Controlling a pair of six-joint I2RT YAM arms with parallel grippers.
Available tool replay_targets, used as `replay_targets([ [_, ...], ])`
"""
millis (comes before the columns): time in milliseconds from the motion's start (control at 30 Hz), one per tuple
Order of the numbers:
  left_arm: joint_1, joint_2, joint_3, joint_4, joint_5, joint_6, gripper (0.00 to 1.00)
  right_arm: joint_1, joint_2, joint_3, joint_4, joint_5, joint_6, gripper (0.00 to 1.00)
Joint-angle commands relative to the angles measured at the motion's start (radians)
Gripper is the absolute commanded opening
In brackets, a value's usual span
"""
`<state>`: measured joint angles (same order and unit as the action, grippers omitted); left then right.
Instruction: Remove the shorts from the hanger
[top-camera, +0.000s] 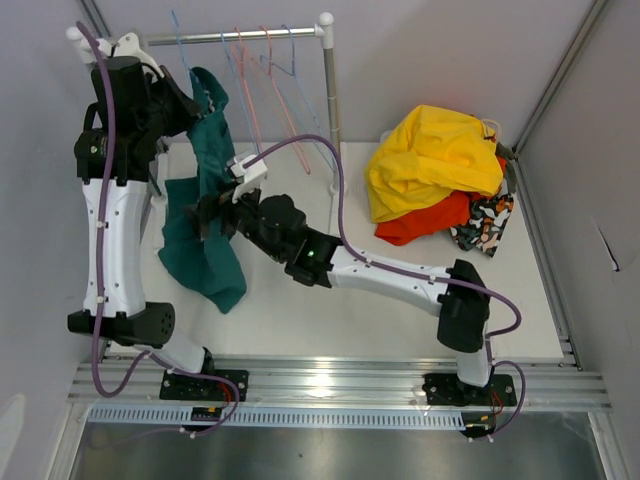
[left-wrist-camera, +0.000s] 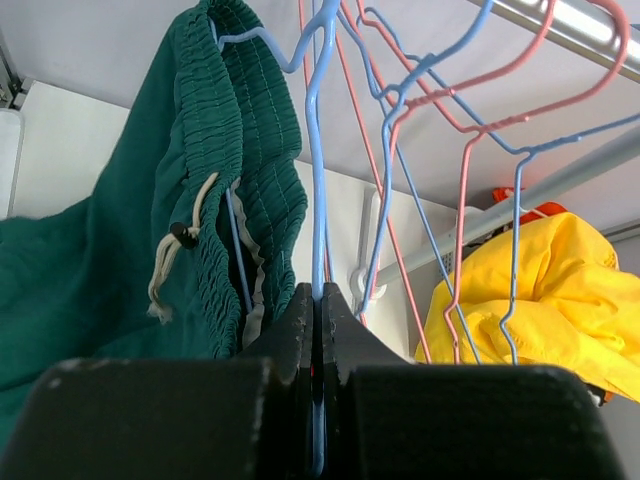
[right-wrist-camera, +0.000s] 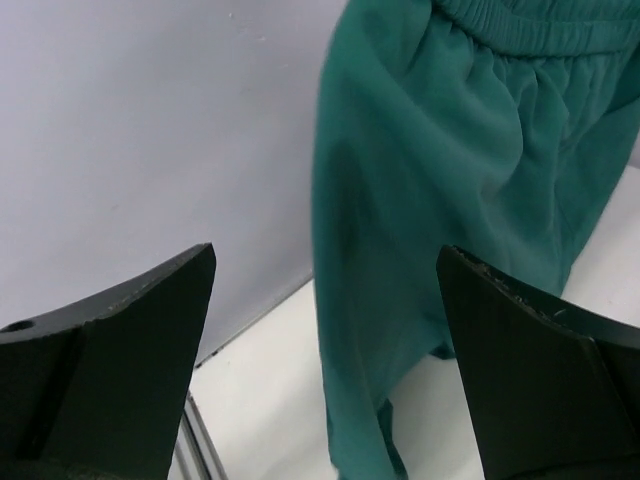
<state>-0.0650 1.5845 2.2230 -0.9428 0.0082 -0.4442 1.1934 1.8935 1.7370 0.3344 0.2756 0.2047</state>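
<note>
The robot's right gripper should close on the teal cloth now. It would hold the cloth, because the free edge of the teal cloth's fold (top-camera: 207, 213) (right-wrist-camera: 362, 262) hangs between both fingers.
The teal shorts (top-camera: 205, 240) hang from a blue wire hanger (top-camera: 200, 82) at the left end of the rail, their legs reaching down to the table. My left gripper (top-camera: 200, 102) is shut on that blue hanger wire (left-wrist-camera: 320, 210), next to the waistband of the teal shorts (left-wrist-camera: 210, 180). My right gripper (top-camera: 206, 218) is open at the middle of the hanging teal cloth (right-wrist-camera: 450, 180), its fingers (right-wrist-camera: 130, 330) wide apart with the cloth ahead between them. Yellow shorts (top-camera: 432, 155), red-orange shorts (top-camera: 425, 220) and patterned shorts (top-camera: 485, 225) lie piled at the back right. I cannot make out the dark olive pair.
The metal rail (top-camera: 250, 35) and its right post (top-camera: 328, 95) stand at the back. Several empty pink and blue hangers (top-camera: 270, 75) hang on the rail, close to my left gripper in the left wrist view (left-wrist-camera: 470, 150). The grey wall (right-wrist-camera: 150, 130) is left of the shorts.
</note>
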Motion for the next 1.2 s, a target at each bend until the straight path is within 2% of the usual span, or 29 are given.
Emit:
replay_targets([
  [0, -0.004, -0.101, -0.006, 0.09, 0.03, -0.002, 0.0, -0.005, 0.059, 0.136, 0.017, 0.023, -0.019, 0.99],
  [33, -0.004, -0.109, -0.017, 0.09, 0.032, -0.001, 0.0, -0.005, 0.073, 0.15, 0.014, 0.028, -0.021, 0.99],
  [100, -0.004, -0.129, -0.036, 0.095, 0.033, 0.005, 0.0, -0.006, 0.094, 0.164, 0.012, 0.03, -0.016, 0.83],
  [133, -0.002, -0.132, -0.04, 0.096, 0.033, 0.009, 0.0, -0.006, 0.096, 0.157, 0.015, 0.031, -0.011, 0.59],
  [167, -0.001, -0.136, -0.04, 0.095, 0.033, 0.012, 0.0, -0.008, 0.098, 0.136, 0.015, 0.028, -0.007, 0.42],
  [233, 0.005, -0.142, -0.04, 0.095, 0.035, 0.015, 0.0, -0.005, 0.084, 0.102, 0.011, 0.027, 0.027, 0.0],
  [367, 0.031, -0.141, -0.026, 0.105, 0.042, 0.019, 0.0, 0.037, 0.009, -0.085, 0.055, 0.02, 0.062, 0.0],
  [500, 0.054, -0.126, 0.015, 0.102, 0.039, 0.029, 0.0, 0.13, -0.079, -0.337, 0.074, 0.108, 0.064, 0.0],
  [667, 0.088, -0.124, 0.018, 0.101, 0.061, 0.025, 0.0, 0.201, -0.132, -0.474, 0.091, 0.175, 0.111, 0.0],
  [833, 0.088, -0.214, -0.117, 0.117, 0.131, -0.005, 0.0, 0.161, -0.103, -0.412, 0.091, 0.212, 0.058, 0.0],
  [967, 0.09, -0.355, -0.337, 0.136, 0.156, -0.031, 0.0, 0.075, -0.022, -0.172, 0.048, 0.168, 0.002, 0.0],
  [1100, 0.088, -0.435, -0.37, 0.099, 0.197, -0.047, 0.0, -0.029, 0.061, -0.044, -0.061, 0.076, 0.082, 0.0],
  [1167, 0.088, -0.451, -0.359, 0.079, 0.231, -0.06, 0.0, -0.064, 0.062, -0.053, -0.08, 0.057, 0.128, 0.0],
])
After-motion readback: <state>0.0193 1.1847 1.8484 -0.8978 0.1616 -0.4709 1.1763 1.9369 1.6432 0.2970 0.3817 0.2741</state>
